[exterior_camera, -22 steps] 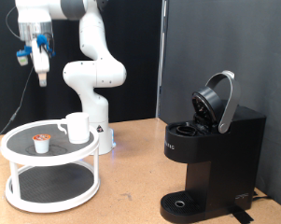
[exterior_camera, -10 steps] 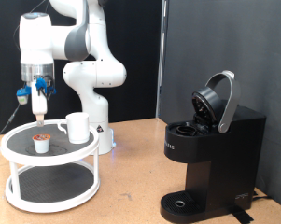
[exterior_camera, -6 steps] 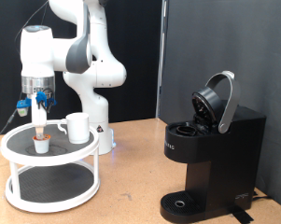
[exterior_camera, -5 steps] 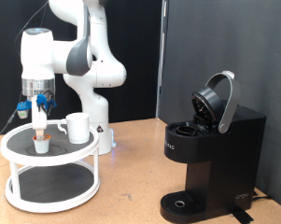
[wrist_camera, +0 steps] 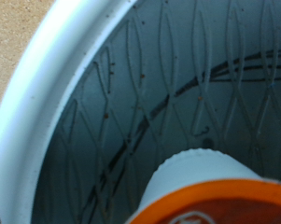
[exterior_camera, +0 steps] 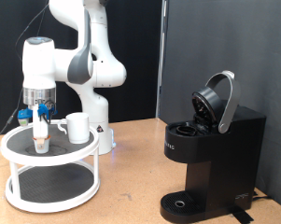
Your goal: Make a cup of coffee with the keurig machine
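My gripper should close on the coffee pod [exterior_camera: 41, 147] [wrist_camera: 210, 191] now, as its fingers reach down beside the pod, close over the rack's grey shelf. Closing now would catch the pod.
My gripper [exterior_camera: 41, 138] has come down onto the top tier of the white two-tier rack [exterior_camera: 14, 149] at the exterior view's left. Its fingers are open and stand at the small coffee pod, which they mostly hide in that view. The wrist view shows the pod [wrist_camera: 210, 191] very close, white with an orange-brown rim, with no finger closed on it. The white cup [exterior_camera: 77, 127] stands on the same tier, just to the right of the gripper. The black keurig machine [exterior_camera: 210, 159] stands at the right with its domed lid [exterior_camera: 217, 101] raised.
The rack's white rim [wrist_camera: 47, 103] and its grey patterned tier surface [wrist_camera: 149, 84] fill the wrist view. The robot's white base [exterior_camera: 95, 84] stands behind the rack. The wooden table [exterior_camera: 131, 187] lies between the rack and the machine.
The gripper has moved down from high above the rack until its fingers stand at the pod on the top tier. The cup, the rack and the machine have not moved.
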You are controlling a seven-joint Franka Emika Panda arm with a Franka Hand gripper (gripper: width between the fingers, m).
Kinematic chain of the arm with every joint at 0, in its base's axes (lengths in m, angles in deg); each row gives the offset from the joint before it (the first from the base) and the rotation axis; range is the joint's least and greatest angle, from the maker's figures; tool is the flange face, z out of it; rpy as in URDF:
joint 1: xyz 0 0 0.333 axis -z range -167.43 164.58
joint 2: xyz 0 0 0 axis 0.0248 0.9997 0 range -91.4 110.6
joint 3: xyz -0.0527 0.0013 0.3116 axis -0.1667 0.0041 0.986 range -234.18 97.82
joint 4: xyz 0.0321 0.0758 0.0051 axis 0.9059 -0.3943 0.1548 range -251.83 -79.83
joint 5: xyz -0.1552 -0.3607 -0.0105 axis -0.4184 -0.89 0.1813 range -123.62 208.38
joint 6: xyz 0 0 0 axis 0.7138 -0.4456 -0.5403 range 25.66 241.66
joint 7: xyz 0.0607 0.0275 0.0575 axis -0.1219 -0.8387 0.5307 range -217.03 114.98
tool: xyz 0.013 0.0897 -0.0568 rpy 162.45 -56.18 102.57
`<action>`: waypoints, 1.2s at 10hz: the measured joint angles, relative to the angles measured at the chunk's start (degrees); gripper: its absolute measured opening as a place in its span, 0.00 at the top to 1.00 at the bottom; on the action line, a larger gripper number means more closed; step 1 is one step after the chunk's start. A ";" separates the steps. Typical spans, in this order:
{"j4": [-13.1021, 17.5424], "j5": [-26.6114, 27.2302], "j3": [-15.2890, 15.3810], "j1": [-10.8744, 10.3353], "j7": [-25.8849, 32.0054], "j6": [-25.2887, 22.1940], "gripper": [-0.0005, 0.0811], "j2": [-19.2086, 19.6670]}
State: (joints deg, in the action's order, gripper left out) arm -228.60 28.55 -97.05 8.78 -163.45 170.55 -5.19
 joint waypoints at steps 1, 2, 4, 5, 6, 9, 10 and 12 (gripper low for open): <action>-0.19 0.29 -0.04 0.00 0.32 0.15 0.09 0.09; -0.31 0.45 -0.14 0.00 0.61 0.21 0.09 0.09; -0.42 0.53 -0.47 0.00 1.11 0.22 0.25 0.09; -0.46 0.56 -0.67 0.00 1.72 0.22 0.42 0.09; -0.52 0.56 -0.82 0.02 2.15 0.22 0.42 0.09; -0.50 0.77 -1.15 0.02 3.50 -0.15 0.61 -0.04; -0.28 1.56 -1.19 0.02 4.26 -1.48 0.61 -0.47; 1.38 1.89 -1.14 0.03 4.60 -5.70 0.61 -2.66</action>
State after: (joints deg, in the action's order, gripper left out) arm -227.22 30.44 -98.19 8.81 -158.85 164.85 -7.85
